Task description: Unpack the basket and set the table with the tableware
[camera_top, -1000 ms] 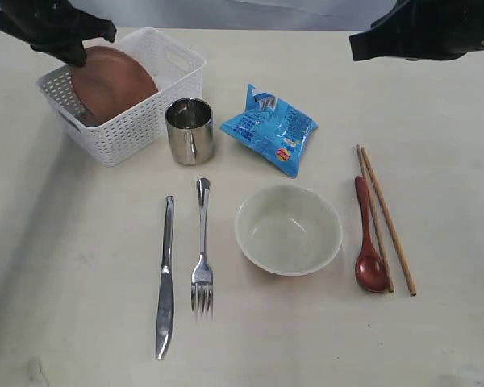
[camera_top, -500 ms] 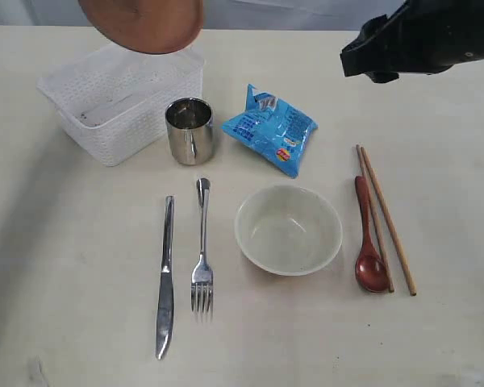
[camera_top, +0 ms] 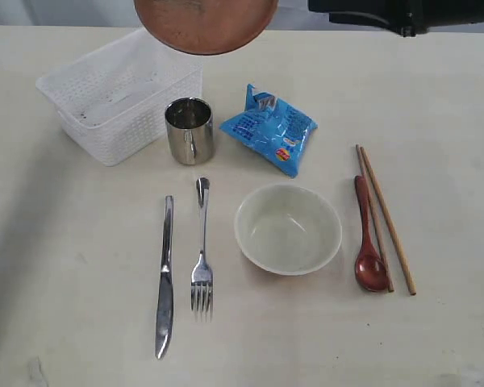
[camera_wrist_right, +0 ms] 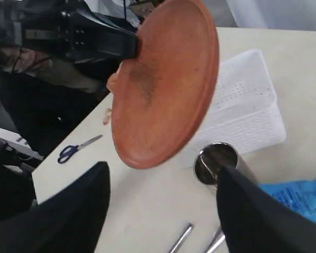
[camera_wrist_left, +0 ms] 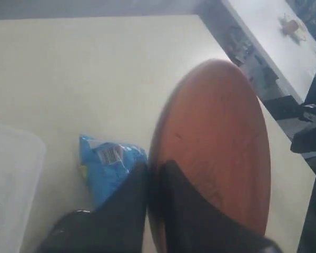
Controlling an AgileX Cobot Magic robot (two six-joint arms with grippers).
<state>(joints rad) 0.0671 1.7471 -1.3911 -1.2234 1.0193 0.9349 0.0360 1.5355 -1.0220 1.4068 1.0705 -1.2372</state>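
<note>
The right gripper grabs the reddish-brown plate (camera_top: 206,20) by its rim (camera_top: 268,20) next, to set the table.
The reddish-brown plate (camera_top: 206,20) hangs in the air above the far side of the table (camera_top: 73,266), right of the white basket (camera_top: 137,133), which now holds nothing. My left gripper (camera_wrist_left: 152,169) is shut on the plate's (camera_wrist_left: 216,137) rim. My right gripper (camera_wrist_right: 163,176) is open and empty, facing the plate (camera_wrist_right: 168,84) from a short distance, not touching it. On the table lie the knife (camera_top: 165,278), fork (camera_top: 202,258), cream bowl (camera_top: 288,230), red spoon (camera_top: 369,242) and chopsticks (camera_top: 387,218). The steel cup (camera_top: 189,129) stands by the basket.
A blue snack packet (camera_top: 270,129) lies right of the cup. Blue-handled scissors (camera_wrist_right: 76,147) lie near the table's edge, seen only in the right wrist view. The right arm (camera_top: 403,12) reaches in along the top of the exterior view.
The plate has been lifted out of the basket and carried to the right, above the table. The right gripper has opened and its arm has swung toward the plate.
</note>
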